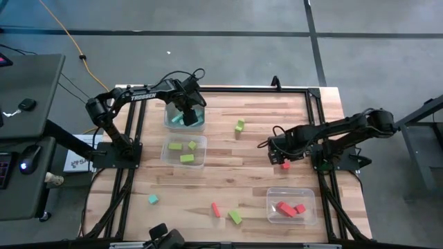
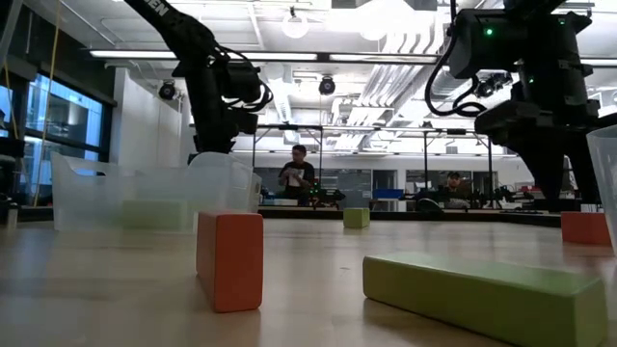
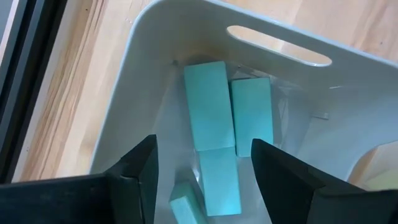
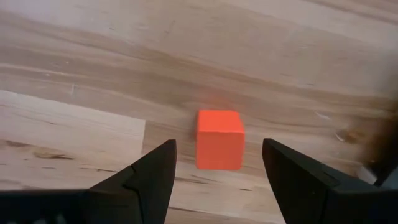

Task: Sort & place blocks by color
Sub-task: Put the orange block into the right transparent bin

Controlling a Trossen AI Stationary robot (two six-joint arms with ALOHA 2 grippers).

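Note:
My right gripper's fingers end above the red-orange cube's sides, with table showing past both, so it is too early to close; it lowers, then closes.
My left gripper (image 1: 188, 112) (image 3: 205, 163) hangs open over the far clear bin (image 1: 185, 115), which holds several cyan blocks (image 3: 210, 115). My right gripper (image 1: 279, 156) (image 4: 217, 167) is open just above a red-orange cube (image 4: 219, 139) (image 1: 285, 165) that rests flat on the table, fingers on either side without touching it. A middle bin (image 1: 185, 151) holds green blocks (image 1: 187, 158). The near right bin (image 1: 291, 205) holds red blocks (image 1: 289, 208). Loose on the table lie a green cube (image 1: 239, 126), a cyan cube (image 1: 153, 199), a red bar (image 1: 216, 209) and a green bar (image 1: 235, 217).
Black frame rails (image 1: 315, 124) run along the table's edges, with arm bases at left (image 1: 114, 149) and right (image 1: 336, 159). In the low view the red bar (image 2: 229, 260) and green bar (image 2: 487, 284) sit close to the camera. One person stands in the room beyond, with another farther back.

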